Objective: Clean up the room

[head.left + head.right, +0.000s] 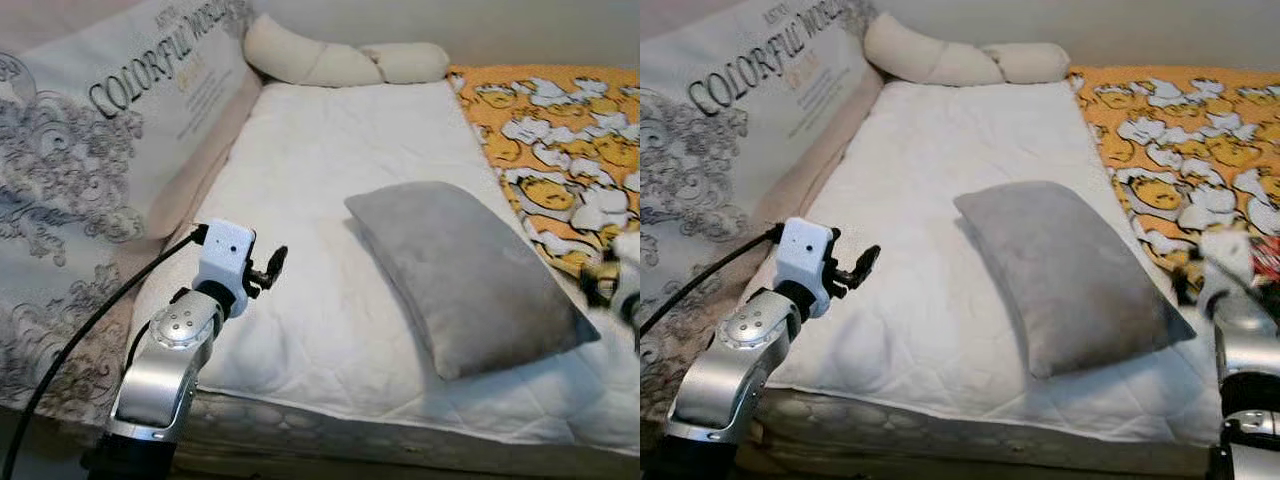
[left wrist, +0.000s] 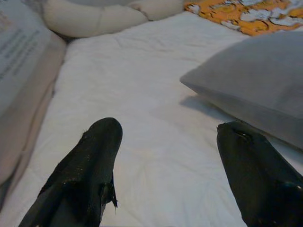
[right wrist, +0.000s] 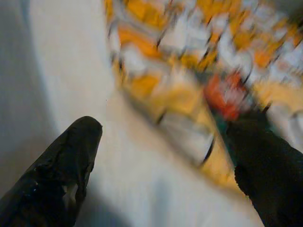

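The right gripper grabs the grey pillow by its thinner side edge near the orange blanket next, since the pillow puffs up too wide through its middle.
A grey pillow lies slantwise on the white mattress pad of a bed. An orange blanket with white cartoon figures covers the right side. My left gripper hovers open over the pad's front left, short of the pillow, its fingers spread with nothing between them. My right gripper is open at the bed's right edge beside the blanket, blurred by motion; a red patch lies ahead of it. The right arm rises at the lower right.
A cream bolster lies across the head of the bed. A large printed cushion panel leans along the left side. The bed's front edge runs just before me.
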Available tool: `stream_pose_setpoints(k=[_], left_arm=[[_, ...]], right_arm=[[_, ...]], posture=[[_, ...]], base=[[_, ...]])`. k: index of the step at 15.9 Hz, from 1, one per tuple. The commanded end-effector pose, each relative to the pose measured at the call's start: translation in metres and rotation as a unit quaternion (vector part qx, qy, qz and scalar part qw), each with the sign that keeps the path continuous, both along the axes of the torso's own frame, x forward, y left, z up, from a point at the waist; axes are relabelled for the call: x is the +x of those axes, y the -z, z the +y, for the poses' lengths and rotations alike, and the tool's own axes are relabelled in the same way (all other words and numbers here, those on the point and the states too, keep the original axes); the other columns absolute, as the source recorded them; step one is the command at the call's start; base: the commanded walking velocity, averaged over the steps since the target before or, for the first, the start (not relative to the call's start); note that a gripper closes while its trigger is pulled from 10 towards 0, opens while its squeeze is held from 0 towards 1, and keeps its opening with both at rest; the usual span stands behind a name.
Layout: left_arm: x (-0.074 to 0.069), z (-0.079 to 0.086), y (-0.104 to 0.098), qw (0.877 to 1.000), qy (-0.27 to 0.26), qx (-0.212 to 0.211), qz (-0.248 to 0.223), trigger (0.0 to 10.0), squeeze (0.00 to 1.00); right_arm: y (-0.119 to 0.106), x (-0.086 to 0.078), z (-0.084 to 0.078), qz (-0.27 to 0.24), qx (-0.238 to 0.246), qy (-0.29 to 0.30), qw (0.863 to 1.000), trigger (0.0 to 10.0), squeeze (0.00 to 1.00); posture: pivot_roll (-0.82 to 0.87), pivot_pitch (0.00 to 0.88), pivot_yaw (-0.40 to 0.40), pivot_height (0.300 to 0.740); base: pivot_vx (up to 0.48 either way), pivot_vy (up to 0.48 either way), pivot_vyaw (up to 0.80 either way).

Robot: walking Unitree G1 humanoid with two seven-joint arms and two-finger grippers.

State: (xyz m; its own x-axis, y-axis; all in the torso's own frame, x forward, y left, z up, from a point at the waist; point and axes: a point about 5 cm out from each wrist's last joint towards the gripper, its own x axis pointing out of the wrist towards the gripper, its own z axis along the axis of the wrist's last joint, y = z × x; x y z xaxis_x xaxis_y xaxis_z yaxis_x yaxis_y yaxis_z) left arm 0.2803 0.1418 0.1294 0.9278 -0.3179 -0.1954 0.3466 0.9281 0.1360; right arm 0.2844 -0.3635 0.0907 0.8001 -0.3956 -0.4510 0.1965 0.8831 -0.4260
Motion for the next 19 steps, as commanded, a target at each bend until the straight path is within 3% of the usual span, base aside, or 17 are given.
stream_pose_setpoints(k=[1,4,5,8,9,11,13,15,16,18,19], left_arm=[[0.004,-0.002,-0.003,1.0,0.008,0.008,-0.006,10.0,0.0],[0.003,-0.003,0.0,1.0,0.007,0.009,0.0,10.0,0.0],[0.003,-0.003,0.002,1.0,0.009,0.01,0.004,10.0,0.0],[0.006,-0.006,0.007,1.0,0.013,0.008,0.016,10.0,0.0],[0.013,-0.008,0.012,1.0,0.01,0.008,0.024,10.0,0.0],[0.027,-0.011,0.016,0.999,0.009,0.023,0.029,10.0,0.0],[0.041,-0.015,0.008,1.0,0.008,0.019,0.017,10.0,0.0],[0.044,-0.016,0.006,1.0,0.005,0.013,0.014,10.0,0.0],[0.044,-0.016,0.007,1.0,0.004,0.012,0.014,10.0,0.0],[0.046,-0.01,0.007,1.0,-0.009,0.015,0.007,10.0,0.0],[0.049,0.001,0.004,0.999,-0.033,0.015,-0.004,10.0,0.0]], right_arm=[[0.005,0.003,0.005,0.025,0.005,-0.031,0.999,10.0,0.0],[0.024,0.001,0.022,0.057,0.07,-0.085,0.992,10.0,0.0],[0.028,0.005,0.037,0.063,0.114,-0.129,0.983,10.0,0.0],[0.023,0.014,0.078,0.042,0.257,-0.231,0.938,10.0,0.0],[0.01,0.018,0.094,0.015,0.31,-0.26,0.914,10.0,0.0],[-0.009,0.022,0.108,-0.021,0.357,-0.281,0.89,10.0,0.0],[-0.037,0.027,0.121,-0.067,0.396,-0.299,0.865,10.0,0.0],[-0.057,0.025,0.143,-0.08,0.411,-0.347,0.84,10.0,0.0],[-0.059,0.025,0.146,-0.081,0.411,-0.352,0.837,10.0,0.0],[-0.065,0.021,0.173,-0.08,0.427,-0.376,0.819,10.0,0.0],[-0.068,0.018,0.198,-0.076,0.449,-0.393,0.799,10.0,0.0]], posture=[[-0.07,0.0,0.04,0.74],[-0.07,0.0,0.044,0.74],[-0.07,0.0,0.046,0.74],[-0.07,0.0,0.046,0.74],[-0.08,0.0,0.041,0.74],[-0.08,0.0,0.039,0.74],[-0.1,0.0,0.049,0.74],[-0.11,0.0,0.054,0.74],[-0.11,0.0,0.055,0.74],[-0.11,0.0,0.054,0.74],[-0.11,0.0,0.056,0.74]], base=[[0.0,0.0,0.0],[0.0,0.0,0.0],[0.0,0.0,0.0],[0.0,0.0,0.0],[0.0,0.0,0.0],[0.0,0.0,0.0],[0.0,0.0,0.0],[0.0,0.0,0.0],[0.0,0.0,0.0],[0.0,0.0,0.0],[0.0,0.0,0.0]])
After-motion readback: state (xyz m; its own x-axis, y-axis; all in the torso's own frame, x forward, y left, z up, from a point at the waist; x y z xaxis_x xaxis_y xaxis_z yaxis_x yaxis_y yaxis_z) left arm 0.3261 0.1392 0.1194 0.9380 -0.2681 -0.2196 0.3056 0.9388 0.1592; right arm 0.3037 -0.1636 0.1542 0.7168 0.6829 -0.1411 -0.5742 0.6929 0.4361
